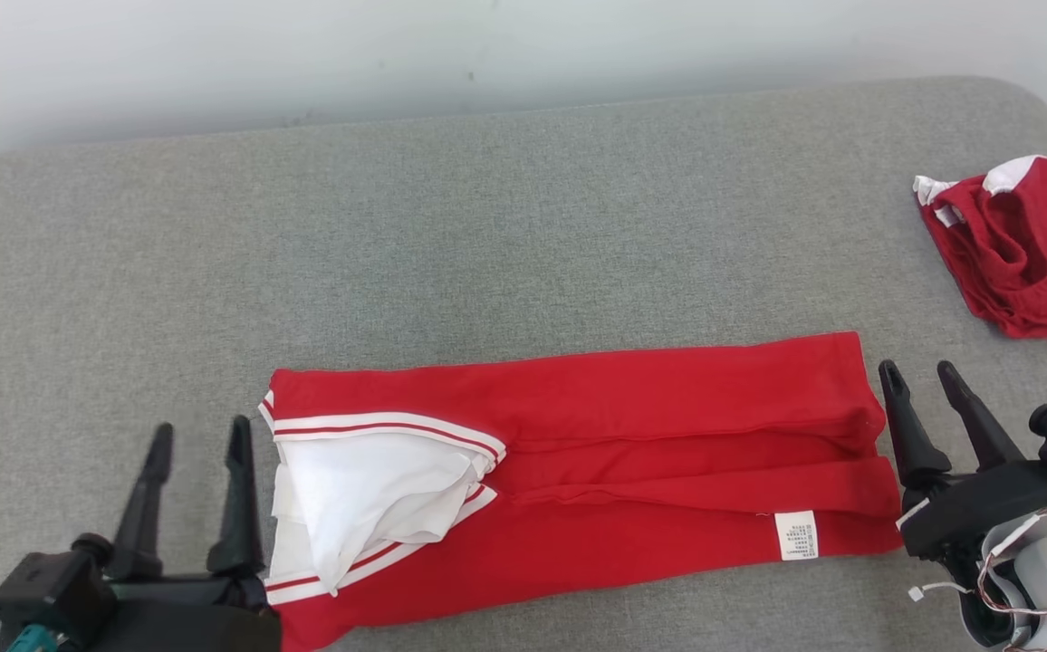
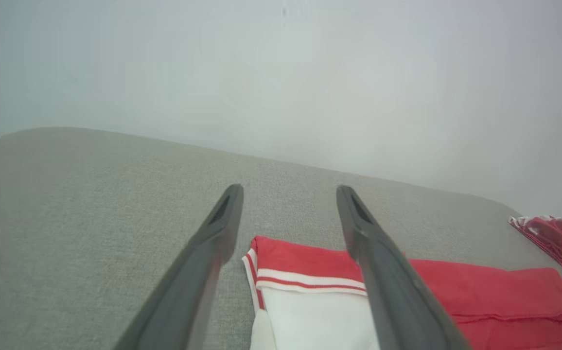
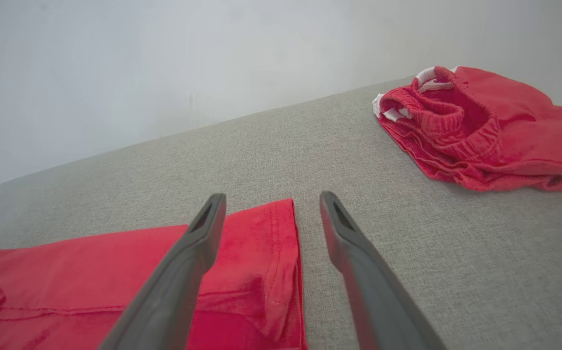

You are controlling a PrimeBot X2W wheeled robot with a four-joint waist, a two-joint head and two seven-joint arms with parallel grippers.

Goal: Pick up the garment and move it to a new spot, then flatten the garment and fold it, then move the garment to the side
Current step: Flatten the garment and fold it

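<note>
My right gripper grabs the jersey by its hem end (image 1: 857,456) next, to fold the jersey in half toward its striped end (image 1: 362,467).
The garment (image 1: 632,426), a red jersey with white stripe trim and a white inner part at its left end, lies folded into a long band on the grey cushioned surface (image 1: 487,226). A small white label sits near its right end. My left gripper (image 1: 202,439) stands open just left of the garment's left end, holding nothing; in the left wrist view the left gripper (image 2: 289,192) frames the striped end of the garment (image 2: 305,262). My right gripper (image 1: 922,373) is open just right of the garment's right edge; the right wrist view has the right gripper (image 3: 271,198) over that hem (image 3: 261,243).
A second red garment with an elastic waistband (image 1: 1026,244) lies crumpled at the surface's far right edge, also seen as the red heap (image 3: 475,126) in the right wrist view. A pale wall (image 1: 487,54) runs behind the surface. Bare grey fabric spreads behind and left of the folded piece.
</note>
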